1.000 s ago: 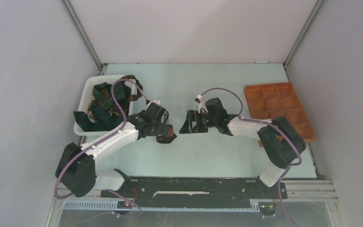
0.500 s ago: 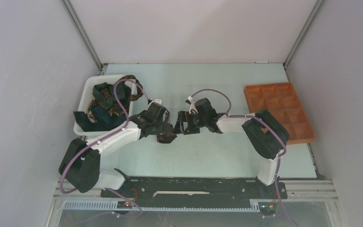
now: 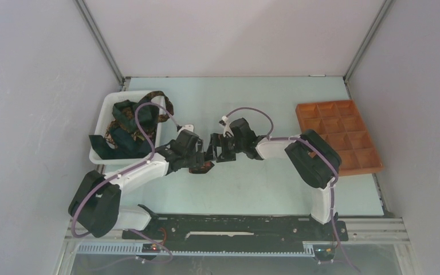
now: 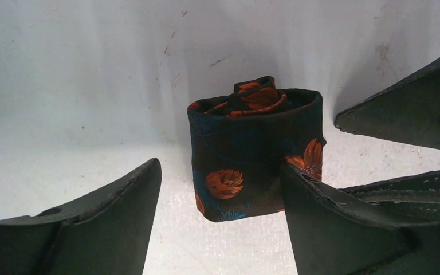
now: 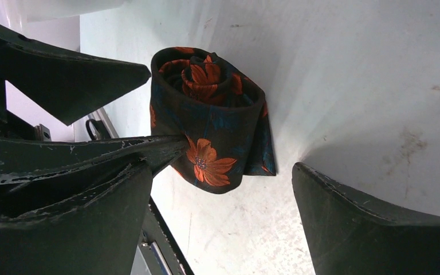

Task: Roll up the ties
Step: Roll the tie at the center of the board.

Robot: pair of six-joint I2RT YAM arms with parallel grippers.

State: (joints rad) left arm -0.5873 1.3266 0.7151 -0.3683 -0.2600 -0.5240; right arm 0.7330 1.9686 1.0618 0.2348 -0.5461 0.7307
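Note:
I need to grab the standing rolled tie's side [image 3: 209, 165] [image 5: 256, 142] next with my right gripper, at the tie's loose end, to keep the tie rolled for the tray with sections.
A rolled tie [image 4: 246, 152], dark with orange flowers, stands on end on the table [image 3: 263, 189]. My left gripper [image 4: 219, 172] is open around it; its right finger [image 4: 332, 217] touches the roll and its left finger [image 4: 114, 223] stands apart. My right gripper [image 5: 222, 169] is open too, facing the same rolled tie [image 5: 212, 120] from the other side, with a gap on its right. In the top view both grippers, left [image 3: 201, 160] and right [image 3: 215, 150], meet over the rolled tie [image 3: 205, 167]. More ties [image 3: 127, 123] lie tangled in the bin.
The white bin [image 3: 104, 112] stands at the back left, a tie end hanging over its rim. An orange-brown compartment tray [image 3: 338, 134] lies at the right. The left arm's purple cable arches over the bin. The right gripper's fingers [image 4: 407, 109] crowd the left wrist view.
My right arm has swung left until its gripper meets the left gripper at the roll. The left gripper's jaws have narrowed slightly around the roll.

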